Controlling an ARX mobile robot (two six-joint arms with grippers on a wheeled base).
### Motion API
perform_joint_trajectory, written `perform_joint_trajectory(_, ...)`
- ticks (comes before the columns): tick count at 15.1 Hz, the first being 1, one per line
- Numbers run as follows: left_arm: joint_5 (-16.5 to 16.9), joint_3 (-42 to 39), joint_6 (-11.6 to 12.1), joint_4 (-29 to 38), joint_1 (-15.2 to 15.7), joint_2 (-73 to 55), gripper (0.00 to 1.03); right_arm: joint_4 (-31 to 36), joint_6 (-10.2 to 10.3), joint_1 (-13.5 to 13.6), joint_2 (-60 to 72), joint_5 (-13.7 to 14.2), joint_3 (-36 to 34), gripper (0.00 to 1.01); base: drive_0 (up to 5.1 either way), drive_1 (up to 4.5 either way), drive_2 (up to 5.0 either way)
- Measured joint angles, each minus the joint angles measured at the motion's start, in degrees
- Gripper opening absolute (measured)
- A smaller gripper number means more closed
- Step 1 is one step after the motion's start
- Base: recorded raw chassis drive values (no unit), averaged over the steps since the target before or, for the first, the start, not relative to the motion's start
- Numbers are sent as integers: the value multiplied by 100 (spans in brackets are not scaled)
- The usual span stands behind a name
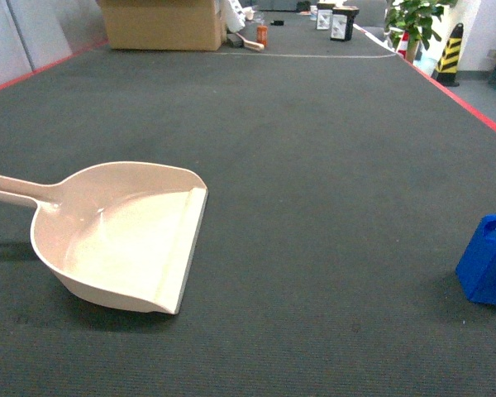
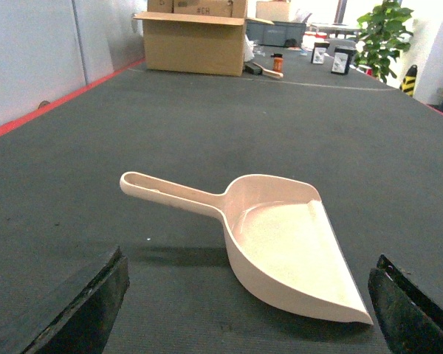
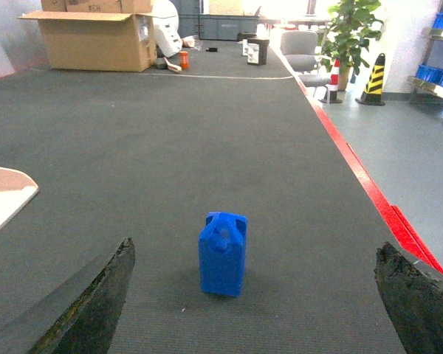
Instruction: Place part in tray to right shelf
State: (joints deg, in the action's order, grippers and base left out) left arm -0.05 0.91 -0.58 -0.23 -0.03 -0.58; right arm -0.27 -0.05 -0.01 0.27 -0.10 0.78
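My left gripper grabs the tray point(image 1: 116, 240) by its straight handle point(image 1: 10, 186) next, to carry the part over to the right shelf.
The beige-pink tray point(image 1: 116, 240) lies on the dark carpeted table at the left, handle pointing left and flat lip facing right. It is empty. The blue part point(image 1: 488, 263) stands upright at the far right, cut by the frame edge. Neither gripper shows in the head view. My left gripper point(image 2: 247, 313) hangs open just short of the tray point(image 2: 280, 243), fingers wide on either side. My right gripper point(image 3: 255, 310) is open, with the part point(image 3: 223, 254) standing a little ahead between its fingers, untouched. A steel rack with blue crates point(image 3: 437, 72), seemingly the right shelf, shows far off right.
A cardboard box point(image 1: 161, 23) and small bottles and cartons point(image 1: 339, 21) stand at the table's far end. A red strip point(image 1: 463, 103) marks the right edge, with a potted plant point(image 1: 413, 21) and a striped cone point(image 1: 450, 54) on the floor beyond it.
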Motion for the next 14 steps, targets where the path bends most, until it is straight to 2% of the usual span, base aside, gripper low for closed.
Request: perform_joint_trajectory(14,0,0,-2,0,2,0,98,0,-2,0,0,0,0,98,0,0,0)
